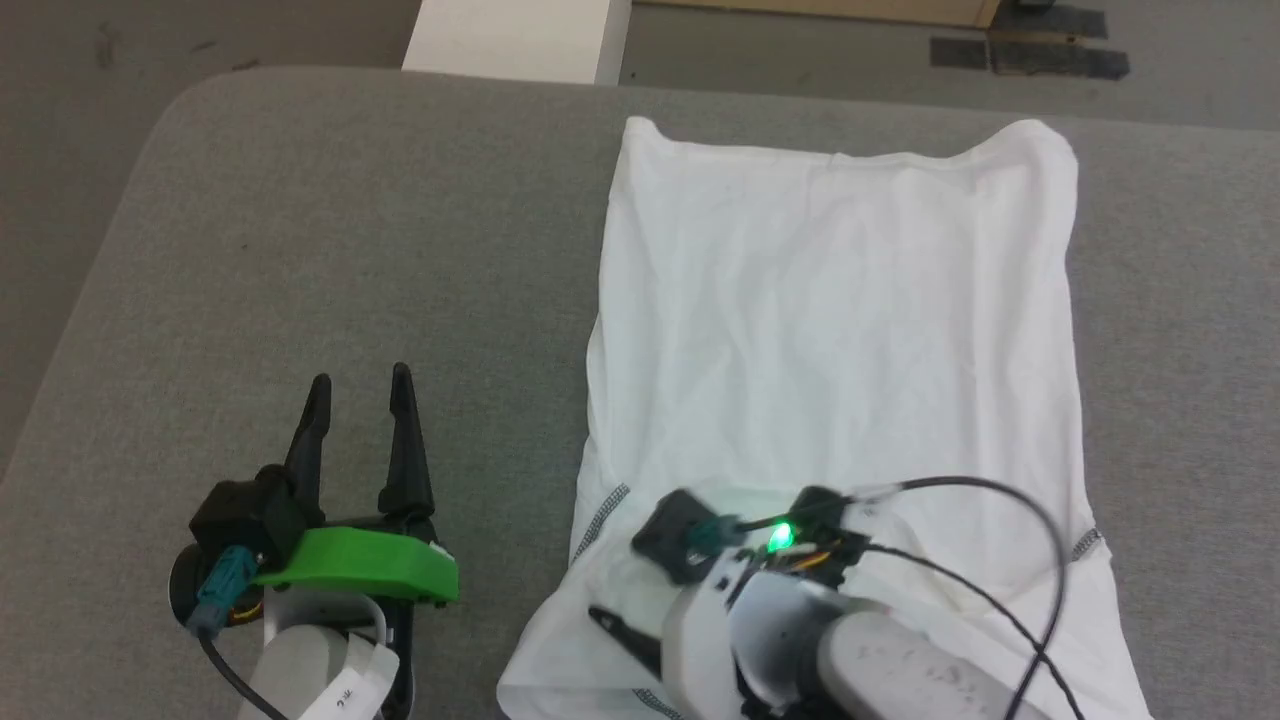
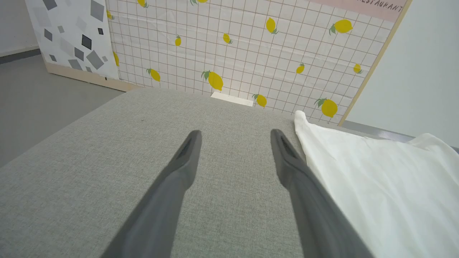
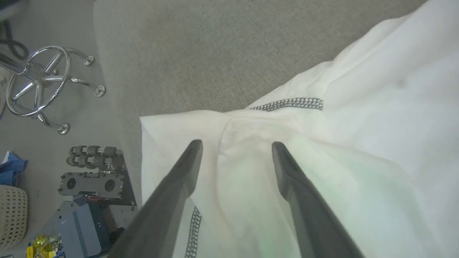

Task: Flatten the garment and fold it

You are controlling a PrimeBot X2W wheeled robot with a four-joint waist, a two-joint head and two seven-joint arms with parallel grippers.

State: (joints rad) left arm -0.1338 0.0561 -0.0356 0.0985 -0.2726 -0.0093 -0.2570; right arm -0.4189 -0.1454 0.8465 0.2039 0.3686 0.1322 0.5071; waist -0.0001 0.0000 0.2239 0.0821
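The garment has its raised hem corner [image 1: 642,130] poking up while the garment's body [image 1: 828,324] lies flat, so my left gripper needs to grab the garment by that corner next.
The garment [image 1: 830,320], a white T-shirt, lies spread on the right half of the grey table [image 1: 350,250], with grey zigzag seams near its near end. My right gripper [image 1: 612,630] hovers over the shirt's near left corner, fingers pointing left. In the right wrist view this gripper [image 3: 236,145] is open above a bunched fold of the garment [image 3: 358,107], with nothing pinched between the fingers. My left gripper [image 1: 361,378] stands open over bare table to the left of the shirt. The left wrist view shows that gripper [image 2: 235,132] empty, with the garment [image 2: 376,179] beside its right finger.
A rigid white box [image 1: 515,40] stands just beyond the table's far edge. A lemon-patterned panel [image 2: 251,46] backs the table. Below the table's near left edge are a chrome stool base [image 3: 36,82], robot hardware [image 3: 89,179] and a basket [image 3: 10,215].
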